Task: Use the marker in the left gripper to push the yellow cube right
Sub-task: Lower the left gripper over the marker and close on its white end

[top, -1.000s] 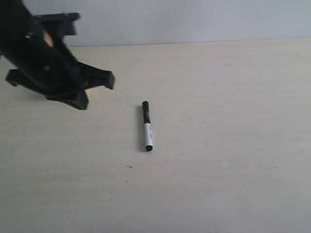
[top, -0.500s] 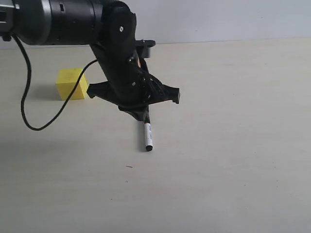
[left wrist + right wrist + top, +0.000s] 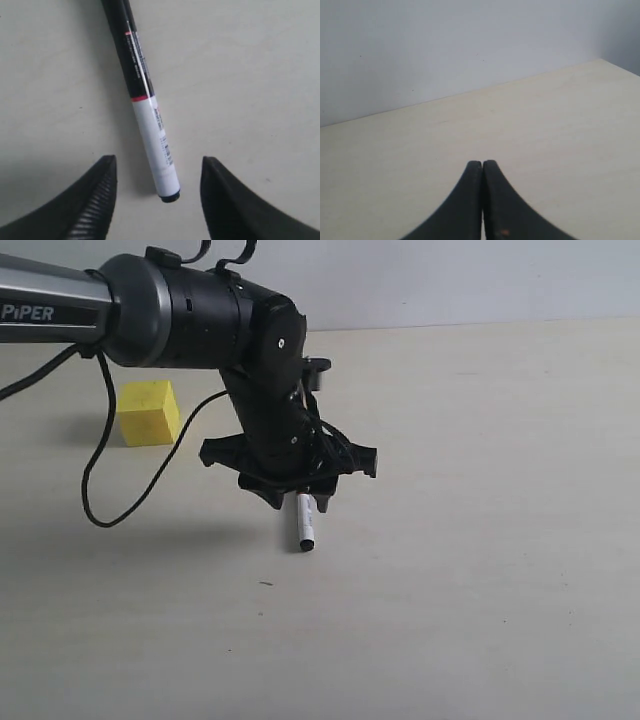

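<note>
My left gripper should push the yellow cube with the marker's black half (image 3: 131, 55), so it needs to hold the marker by its white body (image 3: 158, 145) and keep that half free.
The marker (image 3: 305, 525) lies flat on the pale table, its white barrel and black end showing below my left gripper (image 3: 298, 502); its capped end is hidden under the arm. In the left wrist view the marker (image 3: 147, 115) lies between the wide-apart fingertips (image 3: 102, 175), touching neither, and my left gripper (image 3: 157, 172) is open. The yellow cube (image 3: 148, 412) sits at the back left, apart from the marker and the arm. My right gripper (image 3: 482, 165) is shut on nothing, over bare table.
The grey tube marked PIPER (image 3: 45, 310) reaches in from the upper left, and a loose black cable (image 3: 100, 490) hangs in front of the cube. A pale wall (image 3: 450, 280) bounds the table at the back.
My left arm has swung in from the far left and come down over the marker, uncovering the yellow cube. The marker has not moved.
</note>
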Controlling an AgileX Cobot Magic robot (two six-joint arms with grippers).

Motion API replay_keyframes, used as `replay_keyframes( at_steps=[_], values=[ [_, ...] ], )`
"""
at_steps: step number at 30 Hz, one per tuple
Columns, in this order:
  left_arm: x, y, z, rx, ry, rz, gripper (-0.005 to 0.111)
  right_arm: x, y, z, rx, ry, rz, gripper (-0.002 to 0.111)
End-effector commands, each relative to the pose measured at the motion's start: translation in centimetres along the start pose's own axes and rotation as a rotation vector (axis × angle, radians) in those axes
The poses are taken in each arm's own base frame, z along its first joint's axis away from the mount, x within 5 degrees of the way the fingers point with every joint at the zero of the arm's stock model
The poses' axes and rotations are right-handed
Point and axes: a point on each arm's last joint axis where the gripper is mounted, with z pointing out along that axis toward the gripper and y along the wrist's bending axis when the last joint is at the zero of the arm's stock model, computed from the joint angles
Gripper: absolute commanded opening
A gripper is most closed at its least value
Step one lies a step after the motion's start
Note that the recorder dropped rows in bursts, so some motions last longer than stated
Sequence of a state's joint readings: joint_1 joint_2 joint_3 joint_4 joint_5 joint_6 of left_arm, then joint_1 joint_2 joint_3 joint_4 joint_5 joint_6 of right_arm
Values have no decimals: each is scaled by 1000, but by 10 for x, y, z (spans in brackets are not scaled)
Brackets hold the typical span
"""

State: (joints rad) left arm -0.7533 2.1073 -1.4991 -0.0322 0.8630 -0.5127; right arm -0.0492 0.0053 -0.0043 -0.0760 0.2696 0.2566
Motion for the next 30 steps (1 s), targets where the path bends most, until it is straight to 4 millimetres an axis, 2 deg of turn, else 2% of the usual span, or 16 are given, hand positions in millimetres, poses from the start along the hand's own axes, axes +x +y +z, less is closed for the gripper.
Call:
replay_keyframes(
  at_steps=[1, 15, 20, 23, 26, 30],
  values=[
    [-1, -2, 9, 2, 5, -20, 51, 1, 0, 0, 4, -8, 0, 0],
    [-4, -3, 20, 15, -24, -71, 50, 1, 0, 0, 4, -8, 0, 0],
    [-5, -4, 20, 20, -31, -94, 32, 1, 0, 0, 4, -8, 0, 0],
    [-5, -4, 20, 20, -31, -94, 34, 1, 0, 0, 4, -8, 0, 0],
    [-5, -4, 20, 17, -33, -91, 43, 1, 0, 0, 4, -8, 0, 0],
    [-5, -3, 19, 16, -37, -89, 43, 1, 0, 0, 4, -8, 0, 0]
  ],
)
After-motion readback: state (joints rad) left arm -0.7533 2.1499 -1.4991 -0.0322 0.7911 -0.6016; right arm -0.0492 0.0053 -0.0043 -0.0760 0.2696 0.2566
